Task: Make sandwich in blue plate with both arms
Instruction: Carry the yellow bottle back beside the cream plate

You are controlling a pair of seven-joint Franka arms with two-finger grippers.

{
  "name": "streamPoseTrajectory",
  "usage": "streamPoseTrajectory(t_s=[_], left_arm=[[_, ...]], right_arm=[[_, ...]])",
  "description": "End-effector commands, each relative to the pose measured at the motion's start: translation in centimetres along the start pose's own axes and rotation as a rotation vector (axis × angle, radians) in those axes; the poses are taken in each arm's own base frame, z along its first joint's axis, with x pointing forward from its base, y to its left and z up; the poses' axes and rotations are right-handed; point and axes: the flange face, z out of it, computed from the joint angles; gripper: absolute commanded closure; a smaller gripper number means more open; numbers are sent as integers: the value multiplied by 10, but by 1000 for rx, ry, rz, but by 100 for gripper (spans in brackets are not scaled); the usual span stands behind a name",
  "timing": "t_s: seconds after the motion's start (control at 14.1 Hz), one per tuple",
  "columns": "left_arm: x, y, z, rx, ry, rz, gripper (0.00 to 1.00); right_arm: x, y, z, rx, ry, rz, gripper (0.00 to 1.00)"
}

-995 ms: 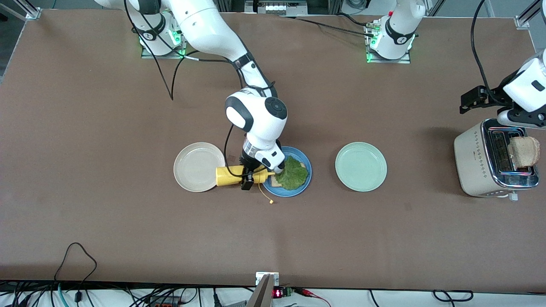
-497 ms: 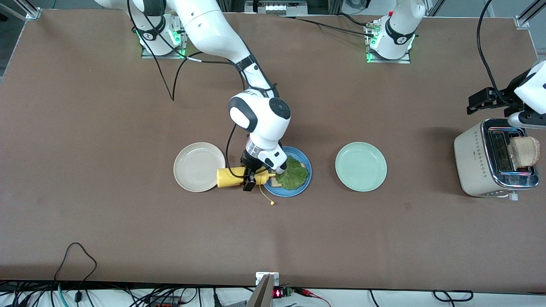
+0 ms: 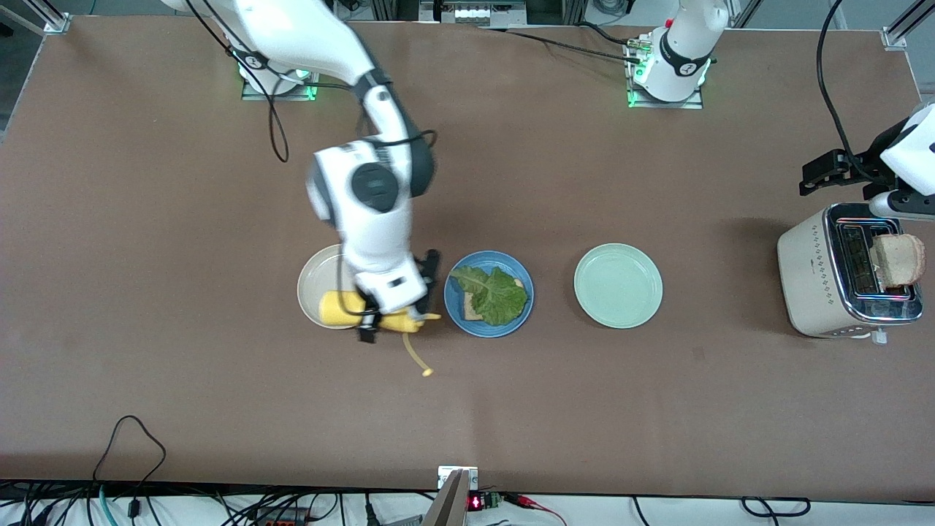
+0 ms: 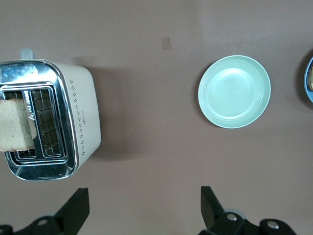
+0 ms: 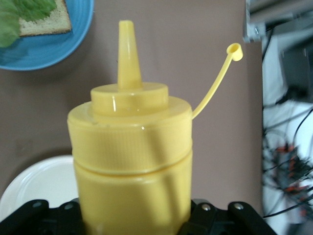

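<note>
The lower half of the slice sits between the close sides of the toaster slot. My left gripper next needs to pinch the slice by its top part, which stands out.
The blue plate [image 3: 483,328] holds one slice of toast [image 3: 471,311] with a green lettuce leaf [image 3: 498,295] on it. No second slice lies on top. My right gripper [image 3: 380,321] is shut on a yellow squeeze bottle [image 3: 332,308], held on its side over the cream plate's edge with its nozzle toward the blue plate. In the right wrist view the bottle [image 5: 129,147] fills the middle, with the blue plate [image 5: 54,49] past its open cap. My left gripper [image 4: 142,208] is open and empty, up beside the toaster [image 3: 840,270].
A slice of bread [image 3: 897,259] stands in a toaster slot; it also shows in the left wrist view [image 4: 14,125]. A cream plate [image 3: 329,274] lies beside the blue plate toward the right arm's end. A pale green plate [image 3: 618,286] lies toward the left arm's end.
My right arm has swung the yellow bottle away from the blue plate toward the cream plate, uncovering the lettuce. The left arm has hardly moved.
</note>
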Motion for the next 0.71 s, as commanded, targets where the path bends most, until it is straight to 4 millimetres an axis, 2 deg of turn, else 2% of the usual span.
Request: streamPoseTrajectory(t_s=[0.0, 0.21, 0.36, 0.43, 0.57, 0.64], left_arm=[[-5, -7, -7, -8, -9, -23, 0], [-3, -7, -9, -8, 4, -26, 0], [-3, -21, -5, -9, -3, -51, 0], [1, -38, 7, 5, -24, -53, 0], [3, -91, 19, 92, -21, -58, 0], [7, -106, 25, 98, 5, -30, 0]], right_arm=[[-101, 32, -14, 147, 158, 107, 100], [-192, 67, -23, 168, 274, 98, 100], [-262, 82, -14, 188, 372, 134, 100], [-289, 85, -9, 194, 431, 137, 100], [-353, 84, 12, 198, 537, 162, 100], [-380, 80, 24, 196, 591, 172, 100]])
